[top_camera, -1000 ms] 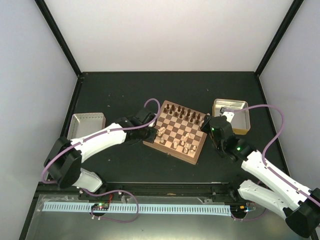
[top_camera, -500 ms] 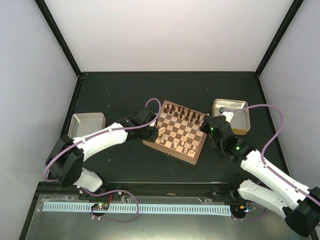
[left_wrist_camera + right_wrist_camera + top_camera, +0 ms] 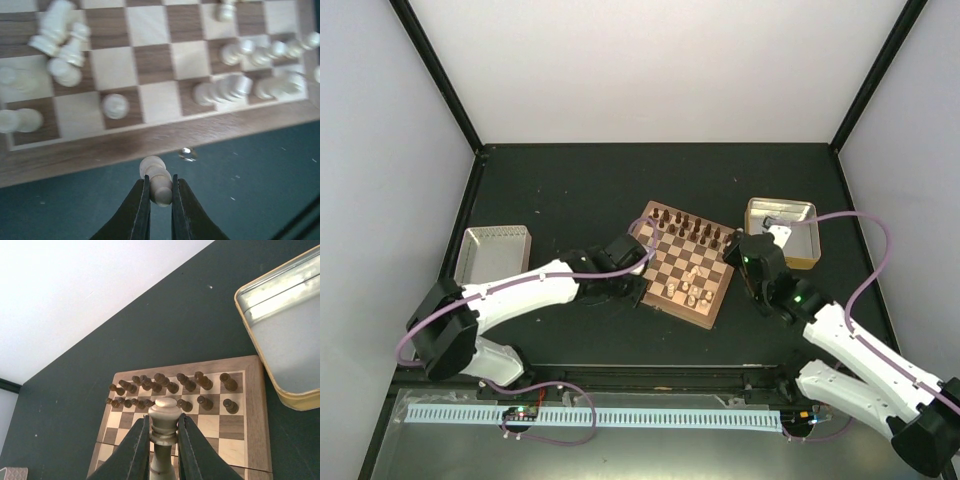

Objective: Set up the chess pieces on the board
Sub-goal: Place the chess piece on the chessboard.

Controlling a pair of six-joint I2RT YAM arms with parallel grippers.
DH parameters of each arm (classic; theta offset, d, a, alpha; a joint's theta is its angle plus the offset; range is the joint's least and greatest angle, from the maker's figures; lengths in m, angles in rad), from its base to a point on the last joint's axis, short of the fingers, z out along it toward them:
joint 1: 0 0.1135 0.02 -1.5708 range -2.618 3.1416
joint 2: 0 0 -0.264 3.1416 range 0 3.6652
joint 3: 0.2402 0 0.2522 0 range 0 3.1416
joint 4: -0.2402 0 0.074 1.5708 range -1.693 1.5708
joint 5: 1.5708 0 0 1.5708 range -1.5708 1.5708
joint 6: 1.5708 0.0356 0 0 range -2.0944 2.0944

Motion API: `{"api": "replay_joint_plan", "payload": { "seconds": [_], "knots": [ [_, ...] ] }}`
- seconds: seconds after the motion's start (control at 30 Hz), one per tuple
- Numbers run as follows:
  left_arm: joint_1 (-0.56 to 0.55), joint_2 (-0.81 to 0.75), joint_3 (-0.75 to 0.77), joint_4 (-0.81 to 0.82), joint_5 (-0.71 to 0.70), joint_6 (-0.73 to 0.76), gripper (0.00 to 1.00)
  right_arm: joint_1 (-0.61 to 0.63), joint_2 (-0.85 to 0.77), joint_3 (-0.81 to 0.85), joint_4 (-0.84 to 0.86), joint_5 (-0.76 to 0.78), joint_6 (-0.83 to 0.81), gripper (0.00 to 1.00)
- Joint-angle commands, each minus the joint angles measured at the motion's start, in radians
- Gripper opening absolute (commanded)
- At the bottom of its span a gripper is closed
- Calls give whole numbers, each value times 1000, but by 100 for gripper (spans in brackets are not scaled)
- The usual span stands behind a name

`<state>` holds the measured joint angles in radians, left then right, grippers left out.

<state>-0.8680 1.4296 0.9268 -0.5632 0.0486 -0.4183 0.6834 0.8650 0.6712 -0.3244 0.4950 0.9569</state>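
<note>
My left gripper holds the cream bishop outside the board's border, short of any square, so the bishop would end on the mat if I opened now. I should move it about 10 cm to the right and lower it about 3 cm first, then open to let go.
The board lies tilted at mid-table, dark chess pieces in its two far rows and cream chess pieces loose on the near half. My left gripper sits at the board's near-left edge. In the left wrist view it is shut on a cream bishop, above the mat just off the board's border. Several cream pieces lie toppled there. My right gripper, over the board's right edge, is shut on a tall cream piece. Beyond it the dark pieces stand in rows.
A grey metal tray sits left of the board. A gold-rimmed tray stands at its right, close to the right arm, and shows as the tray in the right wrist view. A small shiny speck lies on the mat.
My left gripper has carried the cream bishop from the board's left corner toward the near side and a little right. The right arm has hardly moved.
</note>
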Motion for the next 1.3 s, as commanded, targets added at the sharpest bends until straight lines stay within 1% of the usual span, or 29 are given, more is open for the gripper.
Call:
{"api": "replay_joint_plan", "payload": {
  "seconds": [0.0,0.13,0.3,0.53,0.7,0.93,1.17,1.27],
  "knots": [
    [-80,-30,38,-2,45,26,2,-5,-42,-17,-19,89,36,16],
    [-141,28,103,13,30,41,2,-5,-80,-26,-51,136,63,16],
    [-200,142,200,-15,-43,56,3,-6,-126,-43,-77,168,73,16],
    [-224,258,298,-33,-66,52,3,-8,-129,-47,-87,157,65,16],
    [-229,302,312,-4,-69,75,4,-7,-140,-55,-86,160,66,16],
    [-227,360,348,-10,-94,82,6,-8,-164,-56,-105,179,72,16],
    [-224,380,353,-12,-118,72,7,-9,-174,-56,-111,178,73,16],
    [-223,385,352,-13,-125,71,10,-10,-173,-58,-110,174,74,16]
  ]
}}
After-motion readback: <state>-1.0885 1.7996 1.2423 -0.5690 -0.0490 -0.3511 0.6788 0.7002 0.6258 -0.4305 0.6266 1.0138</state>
